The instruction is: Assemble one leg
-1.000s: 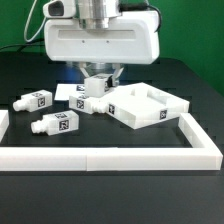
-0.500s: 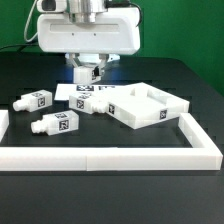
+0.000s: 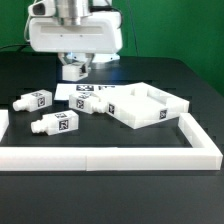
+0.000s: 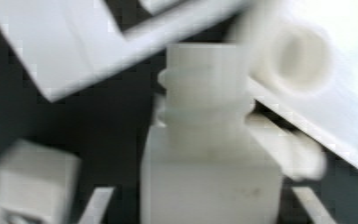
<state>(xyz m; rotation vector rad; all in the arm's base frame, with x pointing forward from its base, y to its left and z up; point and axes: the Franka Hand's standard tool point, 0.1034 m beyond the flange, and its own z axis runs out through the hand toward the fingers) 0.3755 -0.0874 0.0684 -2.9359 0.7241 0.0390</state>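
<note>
The held white leg hangs above the marker board in the exterior view and would fall if I opened now, so my gripper should keep holding it and lower it about 6 cm first, then let go.
My gripper (image 3: 75, 70) is shut on one white leg (image 3: 74, 71) and holds it in the air, above and behind the table's parts. In the wrist view the held leg (image 4: 211, 140) stands between the fingers (image 4: 105, 208), stub end pointing away from the camera; that view is blurred. Three more tagged legs lie on the table: one at the exterior view's left (image 3: 35, 100), one nearer the front (image 3: 57, 124), one in the middle (image 3: 90, 103). The square panel with raised rim (image 3: 150, 118) lies to the right of them.
The marker board (image 3: 72, 91) lies under the gripper, behind the middle leg. Long white border rails (image 3: 110, 156) run along the front and up the exterior view's right side (image 3: 200, 140). A rail end sits at the left edge (image 3: 3, 122).
The gripper has moved back from beside the panel and toward the exterior view's left, carrying the leg with it. The parts on the table have not moved.
</note>
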